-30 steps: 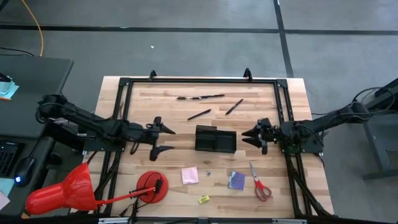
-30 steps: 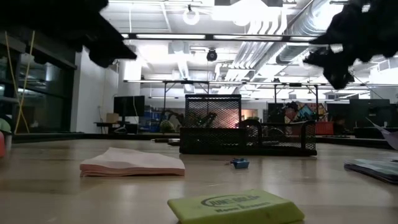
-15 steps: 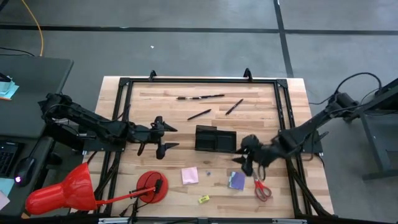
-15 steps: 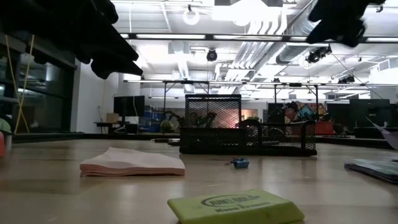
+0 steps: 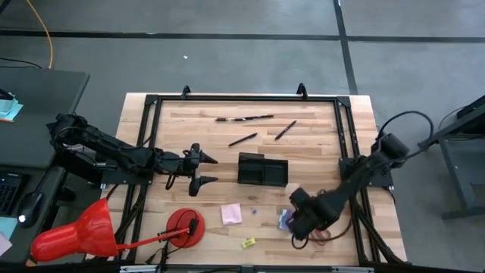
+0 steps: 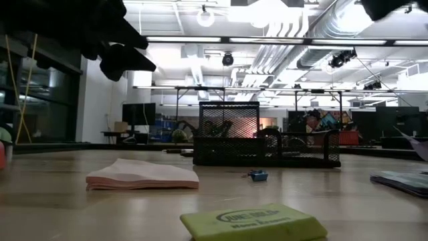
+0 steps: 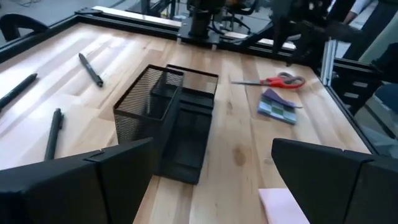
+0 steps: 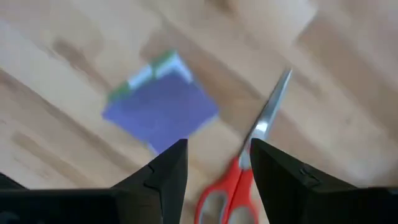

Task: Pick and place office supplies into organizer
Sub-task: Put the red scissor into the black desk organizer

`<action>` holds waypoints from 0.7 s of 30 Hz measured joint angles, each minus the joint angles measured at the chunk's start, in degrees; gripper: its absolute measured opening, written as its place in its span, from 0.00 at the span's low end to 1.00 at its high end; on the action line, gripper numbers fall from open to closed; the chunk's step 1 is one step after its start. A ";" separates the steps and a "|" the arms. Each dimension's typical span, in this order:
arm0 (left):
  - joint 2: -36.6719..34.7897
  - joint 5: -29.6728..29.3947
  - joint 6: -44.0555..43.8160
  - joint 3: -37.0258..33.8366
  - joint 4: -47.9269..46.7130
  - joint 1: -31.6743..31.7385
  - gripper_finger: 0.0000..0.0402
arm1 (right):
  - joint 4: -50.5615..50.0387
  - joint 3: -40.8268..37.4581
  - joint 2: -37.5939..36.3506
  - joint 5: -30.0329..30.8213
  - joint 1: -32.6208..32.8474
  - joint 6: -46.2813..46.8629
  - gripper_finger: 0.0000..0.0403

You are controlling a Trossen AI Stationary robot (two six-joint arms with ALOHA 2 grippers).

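Note:
My right gripper is to grab the scissors by their red handles next, and then it should put them into the organizer.
The black mesh organizer stands mid-table. Near the near edge lie a pink sticky pad, a purple pad, red-handled scissors and a yellow eraser. Dark pens lie toward the far edge. My right gripper hovers open, pointing down above the scissors and purple pad; its arm hides most of the scissors in the high view. My left gripper waits open, left of the organizer.
A tiny blue piece lies between the pink and purple pads. A red desk lamp stands at the near left. Black frame rails run around the table top.
My right gripper has swung from beside the organizer's right end toward the near edge, tipping to point down over the scissors and purple pad. My left gripper has edged slightly toward the organizer. No object has moved.

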 joint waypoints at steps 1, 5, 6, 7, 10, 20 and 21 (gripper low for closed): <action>0.01 -0.02 0.00 0.00 -0.07 0.00 0.78 | -0.18 0.01 0.73 -1.77 0.38 1.40 0.42; 0.00 -0.05 0.01 0.00 0.15 0.04 0.78 | 0.78 0.02 2.36 -7.16 2.33 6.31 0.42; 0.01 -0.04 0.01 0.00 0.14 0.04 0.78 | 1.72 0.02 2.34 -7.17 2.96 7.73 0.42; 0.01 -0.04 0.01 0.00 0.15 0.04 0.78 | 3.12 0.02 2.28 -7.29 3.61 9.00 0.42; 0.01 -0.06 0.07 0.00 0.15 0.04 0.78 | 8.95 0.02 2.28 -8.73 5.69 13.72 0.42; 0.01 -0.06 1.36 0.00 0.17 0.04 0.78 | 14.94 0.04 7.39 -11.68 8.92 19.89 0.42; 0.01 -0.06 1.36 0.00 0.20 0.04 0.78 | 14.91 0.04 7.84 -11.71 8.92 19.72 0.42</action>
